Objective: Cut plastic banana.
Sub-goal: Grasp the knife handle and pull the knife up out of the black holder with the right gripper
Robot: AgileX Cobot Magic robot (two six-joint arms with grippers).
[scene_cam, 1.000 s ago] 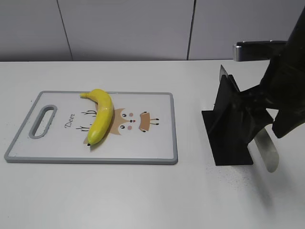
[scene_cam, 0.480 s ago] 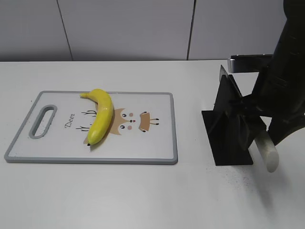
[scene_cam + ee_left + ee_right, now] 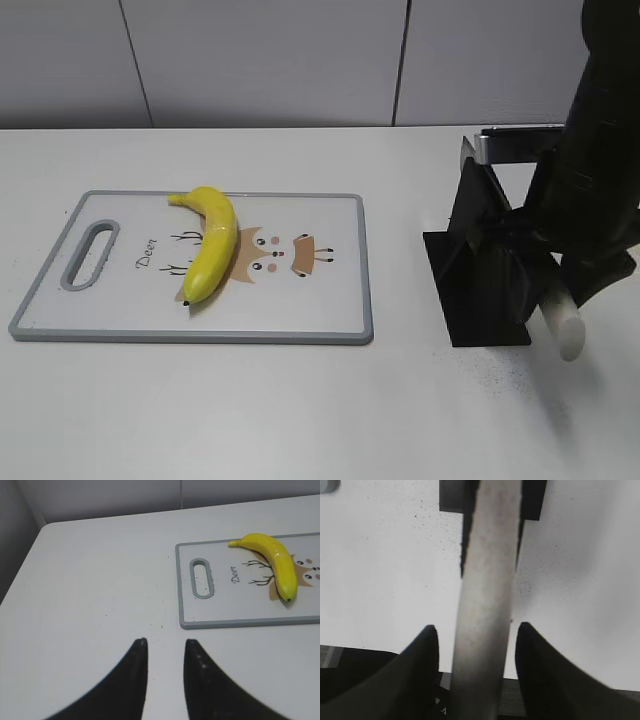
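Note:
I should next grab the knife by its pale grey handle (image 3: pixel 565 325) with my right gripper, because the blade is inside the black holder (image 3: pixel 485 270) and only the handle sticks out.
The plastic banana (image 3: pixel 213 245) lies on a white cutting board (image 3: pixel 320 300) with a deer drawing, left of centre; it also shows in the left wrist view (image 3: pixel 280 565). A knife stands in a black holder (image 3: pixel 485 270) on the right, its pale grey handle (image 3: pixel 565 325) sticking out toward the front. My right gripper (image 3: pixel 475 626) is open, and the handle (image 3: pixel 487 580) lies between its fingers with a gap on each side. My left gripper (image 3: pixel 165 642) is open and empty over bare table, left of the board (image 3: pixel 240 624). It is out of the exterior view.
The board has a grey rim and a handle slot (image 3: pixel 90 255) at its left end. A grey wall runs behind the table. The right arm (image 3: pixel 595 180) covers the right part of the knife holder.
My right arm has come down and leftward over the knife holder, so less of the handle shows. The banana, the board and the left gripper have not moved.

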